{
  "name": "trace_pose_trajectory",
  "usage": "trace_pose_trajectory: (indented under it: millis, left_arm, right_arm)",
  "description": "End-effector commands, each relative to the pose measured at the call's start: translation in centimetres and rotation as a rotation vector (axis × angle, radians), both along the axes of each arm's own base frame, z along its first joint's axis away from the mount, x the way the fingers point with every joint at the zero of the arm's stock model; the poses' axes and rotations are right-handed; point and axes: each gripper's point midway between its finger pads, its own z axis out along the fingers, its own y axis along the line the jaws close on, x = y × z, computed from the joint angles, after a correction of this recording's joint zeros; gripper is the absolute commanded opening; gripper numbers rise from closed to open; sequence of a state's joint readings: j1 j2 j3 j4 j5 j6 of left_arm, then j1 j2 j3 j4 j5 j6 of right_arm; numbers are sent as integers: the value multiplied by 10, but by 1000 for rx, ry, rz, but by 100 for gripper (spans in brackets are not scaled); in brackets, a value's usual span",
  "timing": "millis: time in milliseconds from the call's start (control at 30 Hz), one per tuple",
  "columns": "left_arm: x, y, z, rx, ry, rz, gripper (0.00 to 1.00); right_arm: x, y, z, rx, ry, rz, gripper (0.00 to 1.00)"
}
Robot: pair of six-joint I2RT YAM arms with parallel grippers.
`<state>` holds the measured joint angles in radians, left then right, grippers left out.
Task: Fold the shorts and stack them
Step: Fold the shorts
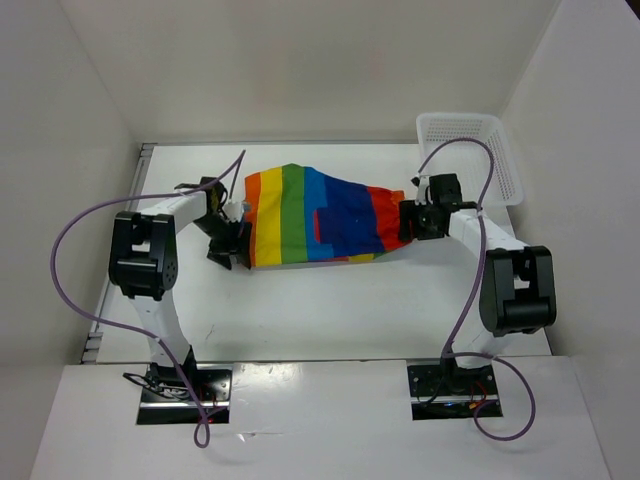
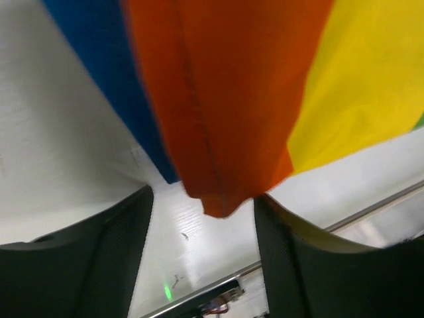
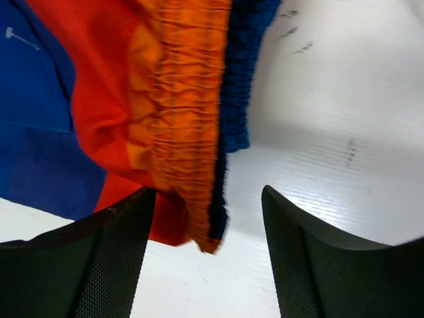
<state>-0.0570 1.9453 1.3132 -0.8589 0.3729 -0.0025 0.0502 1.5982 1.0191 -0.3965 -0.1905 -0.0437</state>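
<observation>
The gathered waistband's near corner (image 1: 404, 242) is opposite my left gripper's corner. My right gripper should grab it there next, to straighten the shorts (image 1: 315, 215) for folding.
The rainbow-striped shorts (image 1: 315, 215) lie spread across the middle of the white table (image 1: 350, 300), orange end to the left, red and blue end to the right. My left gripper (image 1: 228, 240) is at their left edge. In the left wrist view it (image 2: 202, 199) is open, with an orange corner of the shorts (image 2: 225, 99) just above the gap between the fingers. My right gripper (image 1: 410, 222) is at the right end. In the right wrist view it (image 3: 209, 192) is open, with the gathered orange waistband of the shorts (image 3: 175, 106) reaching down between the fingers, close to the left one.
A white plastic mesh basket (image 1: 470, 150) stands at the back right corner, just behind the right arm. White walls close in the table on the left, back and right. Purple cables loop off both arms.
</observation>
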Motion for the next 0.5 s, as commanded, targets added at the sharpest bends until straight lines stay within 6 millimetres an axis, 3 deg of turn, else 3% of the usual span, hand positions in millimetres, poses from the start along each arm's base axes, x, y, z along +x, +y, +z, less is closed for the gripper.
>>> trace_pose_trajectory:
  millis: [0, 133, 267, 467]
  left_arm:
    - [25, 8, 25, 24, -132, 14, 72]
    - [34, 7, 34, 16, -174, 14, 88]
    - [33, -4, 18, -51, -103, 9, 96]
    - [33, -11, 3, -93, -59, 8, 96]
  right_arm:
    - [8, 14, -5, -11, -40, 57, 71]
    - [12, 14, -19, -33, -23, 43, 80]
    - [27, 18, -24, -45, -30, 54, 82]
    - [43, 15, -33, -64, -29, 41, 84]
